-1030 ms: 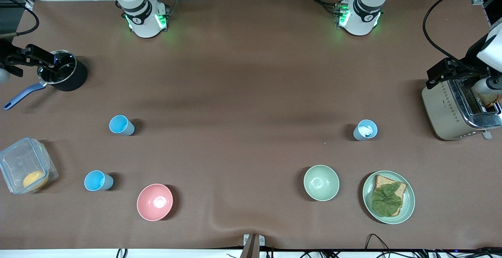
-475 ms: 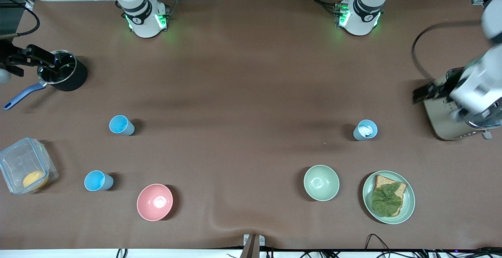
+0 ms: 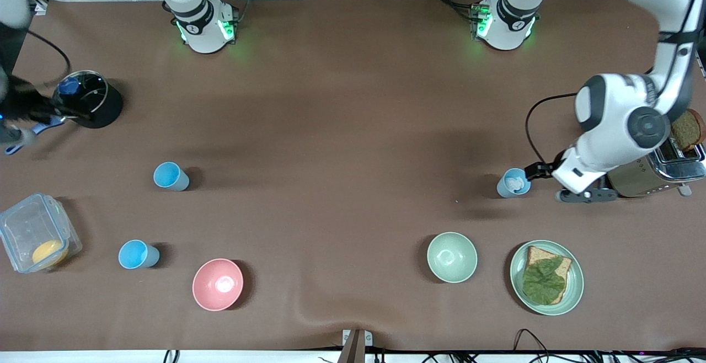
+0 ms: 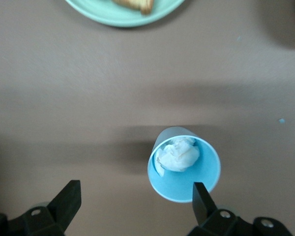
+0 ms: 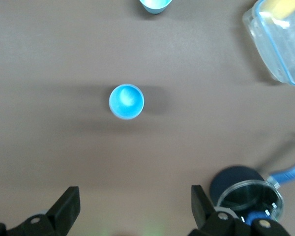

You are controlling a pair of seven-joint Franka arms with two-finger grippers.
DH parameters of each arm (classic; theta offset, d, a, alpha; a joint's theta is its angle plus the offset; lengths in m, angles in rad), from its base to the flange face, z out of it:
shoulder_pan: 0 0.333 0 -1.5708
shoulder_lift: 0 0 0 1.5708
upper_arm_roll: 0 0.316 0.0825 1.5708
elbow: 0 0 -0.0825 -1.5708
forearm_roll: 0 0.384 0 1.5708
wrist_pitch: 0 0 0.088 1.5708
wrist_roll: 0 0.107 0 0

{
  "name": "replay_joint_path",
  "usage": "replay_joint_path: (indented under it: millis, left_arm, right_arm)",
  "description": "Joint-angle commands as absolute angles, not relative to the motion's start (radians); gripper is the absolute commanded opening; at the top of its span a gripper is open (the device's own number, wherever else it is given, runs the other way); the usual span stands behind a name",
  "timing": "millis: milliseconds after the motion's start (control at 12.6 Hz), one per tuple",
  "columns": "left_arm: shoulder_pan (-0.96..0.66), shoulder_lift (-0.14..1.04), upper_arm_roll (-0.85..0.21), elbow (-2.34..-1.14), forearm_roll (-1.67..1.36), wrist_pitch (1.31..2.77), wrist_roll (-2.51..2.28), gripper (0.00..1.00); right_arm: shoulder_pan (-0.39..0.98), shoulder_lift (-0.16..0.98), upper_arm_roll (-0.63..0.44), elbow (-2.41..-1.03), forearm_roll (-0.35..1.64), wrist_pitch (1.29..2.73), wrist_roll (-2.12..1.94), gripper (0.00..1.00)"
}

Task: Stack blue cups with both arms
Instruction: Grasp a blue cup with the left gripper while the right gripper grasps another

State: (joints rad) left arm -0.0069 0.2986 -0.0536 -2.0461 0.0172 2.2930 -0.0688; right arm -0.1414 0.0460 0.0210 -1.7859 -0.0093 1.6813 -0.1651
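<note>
The blue cup with the white wad needs to be stacked next. My left gripper should pick it up by its rim.
Three blue cups stand upright on the brown table. One cup [image 3: 171, 176] and a second cup [image 3: 138, 254] stand toward the right arm's end. The third cup [image 3: 513, 182] holds a white crumpled wad. My left gripper [image 3: 539, 171] is open right beside this cup, on its toaster side. In the left wrist view the cup [image 4: 183, 162] is just off one fingertip [image 4: 201, 195], not between the jaws, and the gripper [image 4: 135, 199] is empty. My right gripper [image 3: 33, 110] is beside the black pot. It is open and empty [image 5: 132, 204], with a cup [image 5: 126, 101] ahead of it.
A black pot [image 3: 88, 100] with a blue handle and a clear box [image 3: 36, 239] stand at the right arm's end. A pink bowl [image 3: 218, 284], a pale green bowl [image 3: 452, 257] and a plate [image 3: 573, 291] with bread and a leaf lie near the front camera. A toaster [image 3: 656, 170] stands beside the left arm.
My left arm has swung from over the toaster down to the cup with the wad. My right arm has shifted away from the pot's rim.
</note>
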Motion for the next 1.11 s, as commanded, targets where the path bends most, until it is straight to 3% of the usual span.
replay_joint_path:
  millis: [0,158,396,713,792,871,950,1030]
  left_arm:
    - [0.002,0.339,-0.061,-2.057,0.011,2.327,-0.043,0.96]
    - [0.005,0.37,-0.061,-2.056,0.009,2.329,-0.044,0.65]
    - [0.006,0.402,-0.061,-2.048,0.011,2.329,-0.043,0.0]
    - [-0.012,0.394,-0.067,-2.014,0.006,2.319,-0.051,0.0]
    - [-0.02,0.388,-0.112,-1.984,-0.001,2.284,-0.061,0.0]
    - [-0.021,0.384,-0.161,-1.949,-0.009,2.245,-0.093,0.0]
    - [-0.028,0.382,-0.196,-1.919,-0.011,2.217,-0.157,0.0]
    - [-0.035,0.383,-0.242,-1.898,-0.012,2.211,-0.219,0.0]
  right_arm:
    - [-0.153,0.096,0.035,-1.972,-0.02,1.9,-0.17,1.0]
    - [-0.156,0.21,0.035,-1.971,-0.015,1.963,-0.17,1.0]
    - [-0.16,0.342,0.035,-1.974,-0.011,2.116,-0.17,1.0]
    - [-0.164,0.452,0.037,-1.989,-0.008,2.201,-0.172,1.0]
    - [-0.166,0.453,0.037,-2.009,-0.008,2.235,-0.172,0.64]
    - [-0.163,0.451,0.037,-2.016,-0.006,2.241,-0.17,0.1]
    - [-0.163,0.446,0.037,-2.017,-0.002,2.241,-0.17,0.0]
    - [-0.163,0.445,0.037,-2.019,-0.003,2.241,-0.172,0.0]
